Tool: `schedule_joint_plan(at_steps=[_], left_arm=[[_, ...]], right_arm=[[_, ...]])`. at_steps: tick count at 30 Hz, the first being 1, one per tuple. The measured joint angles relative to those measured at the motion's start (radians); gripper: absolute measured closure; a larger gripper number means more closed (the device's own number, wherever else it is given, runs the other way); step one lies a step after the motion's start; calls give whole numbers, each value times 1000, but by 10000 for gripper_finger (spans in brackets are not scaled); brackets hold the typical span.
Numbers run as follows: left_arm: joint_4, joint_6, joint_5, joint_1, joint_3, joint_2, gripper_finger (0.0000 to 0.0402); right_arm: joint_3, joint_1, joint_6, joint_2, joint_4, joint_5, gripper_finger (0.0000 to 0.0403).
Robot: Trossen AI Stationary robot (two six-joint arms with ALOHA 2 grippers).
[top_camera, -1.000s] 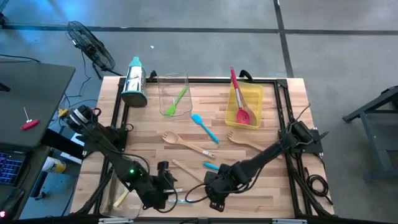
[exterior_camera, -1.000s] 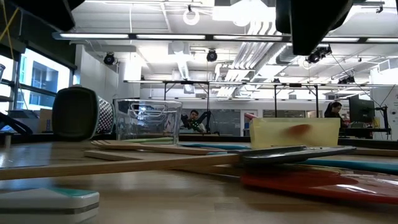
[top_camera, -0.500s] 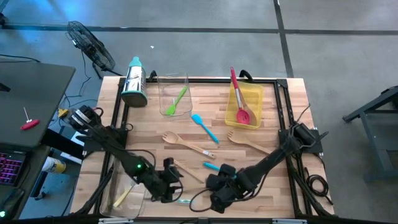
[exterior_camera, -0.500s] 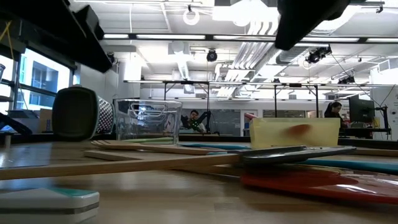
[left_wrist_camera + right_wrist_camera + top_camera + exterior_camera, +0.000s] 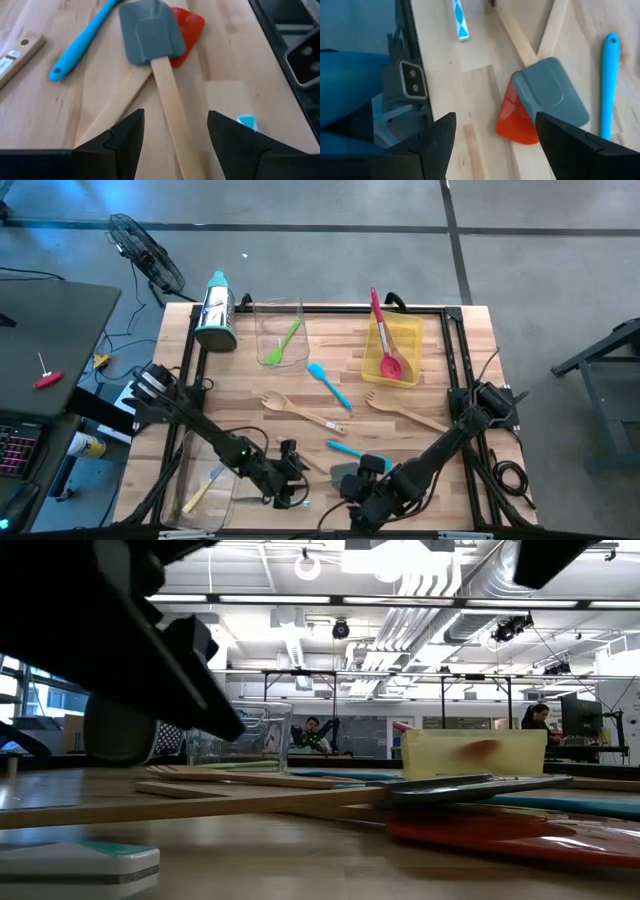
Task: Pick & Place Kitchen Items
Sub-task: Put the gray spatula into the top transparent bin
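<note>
Next, my left gripper grabs the grey spatula by its wooden handle (image 5: 172, 102) to place it in the clear bin with the green spatula.
A grey spatula (image 5: 150, 30) with a pale wooden handle lies near the table's front edge, its head resting on a red spatula head (image 5: 190, 27). A blue handle (image 5: 82, 42) lies beside them. My left gripper (image 5: 175, 137) is open and hovers low over the grey spatula's handle (image 5: 172, 115), one finger on either side, touching nothing. My right gripper (image 5: 495, 145) is open too, above the table just nearer than the grey head (image 5: 552, 100) and the red head (image 5: 515, 122). In the high view my left gripper (image 5: 298, 478) and right gripper (image 5: 362, 498) flank the grey head (image 5: 350, 472).
At the far side stand a clear bin (image 5: 278, 330) holding a green spatula, a yellow bin (image 5: 392, 352) holding a red spatula, and a steel grater (image 5: 215, 310). A blue spatula (image 5: 330, 385) and two wooden forks (image 5: 400, 408) lie mid-table. Another clear bin (image 5: 205, 485) sits near left.
My left gripper has gone down and toward the table's right edge, arriving over the grey spatula's handle; its arm now fills the low view's upper left. My right gripper has shifted a little toward the near edge and rolled. Both stay open.
</note>
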Motion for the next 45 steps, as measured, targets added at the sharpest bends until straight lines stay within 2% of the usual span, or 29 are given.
schedule_joint_plan(at_steps=[10, 20, 23, 29, 35, 40, 45], left_arm=[[10, -60, 30, 10, 14, 61, 190], [-3, -88, 27, 10, 14, 68, 190], [-16, -141, 27, 13, 14, 72, 190], [46, -162, 23, 21, 17, 133, 190], [53, -156, 36, 22, 19, 143, 192], [20, -184, 44, 32, 19, 143, 241], [-6, -168, 53, 38, 17, 144, 342]], right_arm=[[0, 27, 6, 0, 2, 1, 138], [0, 44, 27, 0, 1, 1, 138], [0, 43, 20, 0, 0, 3, 138], [0, 41, 0, 0, 0, 74, 138], [0, 41, 0, 0, 0, 77, 138], [0, 41, 0, 0, 0, 76, 138], [0, 41, 0, 0, 0, 76, 138]])
